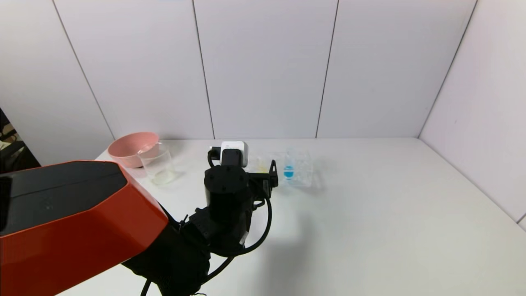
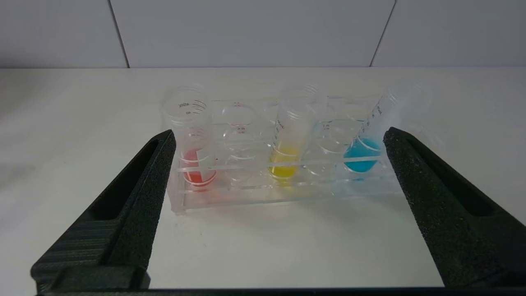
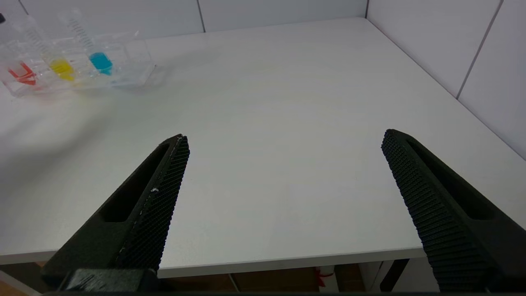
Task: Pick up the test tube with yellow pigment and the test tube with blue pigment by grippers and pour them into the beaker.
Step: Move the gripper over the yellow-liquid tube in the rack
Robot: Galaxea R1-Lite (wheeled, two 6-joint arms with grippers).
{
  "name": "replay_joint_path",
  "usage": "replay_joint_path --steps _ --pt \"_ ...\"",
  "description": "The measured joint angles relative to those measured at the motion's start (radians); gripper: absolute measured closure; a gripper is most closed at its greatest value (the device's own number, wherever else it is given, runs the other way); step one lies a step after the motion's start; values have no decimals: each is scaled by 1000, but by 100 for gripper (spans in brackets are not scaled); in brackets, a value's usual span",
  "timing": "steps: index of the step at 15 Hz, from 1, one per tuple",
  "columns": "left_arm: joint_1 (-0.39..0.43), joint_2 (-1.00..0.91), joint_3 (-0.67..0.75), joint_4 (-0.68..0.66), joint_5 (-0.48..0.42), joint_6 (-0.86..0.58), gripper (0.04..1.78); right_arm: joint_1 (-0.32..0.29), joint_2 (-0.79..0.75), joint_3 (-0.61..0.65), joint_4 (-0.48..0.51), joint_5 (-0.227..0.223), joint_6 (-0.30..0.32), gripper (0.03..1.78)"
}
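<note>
The left gripper grabs the yellow test tube by the upper body below its rim [image 2: 298,114] next, since the clear rack closes around the test tube's lower half.
The test tube with yellow pigment [image 2: 286,144] stands in the middle of a clear tube rack [image 2: 230,193]. The test tube with blue pigment [image 2: 367,146] leans at one end and a red-tipped tube [image 2: 194,144] stands at the other. My left gripper [image 2: 279,132] is open and empty just short of the rack, its jaws spanning the whole row, with the yellow tube centred. In the head view the blue tube [image 1: 289,172] shows beside my left wrist [image 1: 225,185]. The beaker [image 1: 158,163] stands at the far left. My right gripper [image 3: 284,135] is open and empty above the table's front edge.
A pink bowl [image 1: 130,148] sits behind the beaker, touching or nearly touching it. The rack also shows far off in the right wrist view [image 3: 78,68]. White walls close the table at the back and right. The table's front edge [image 3: 287,263] lies under my right gripper.
</note>
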Motion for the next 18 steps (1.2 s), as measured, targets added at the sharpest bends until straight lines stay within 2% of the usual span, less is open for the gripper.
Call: replay_joint_path --steps 18 --pt "61 181 -194 13 -11 41 6 0 0 0 0 0 1 10"
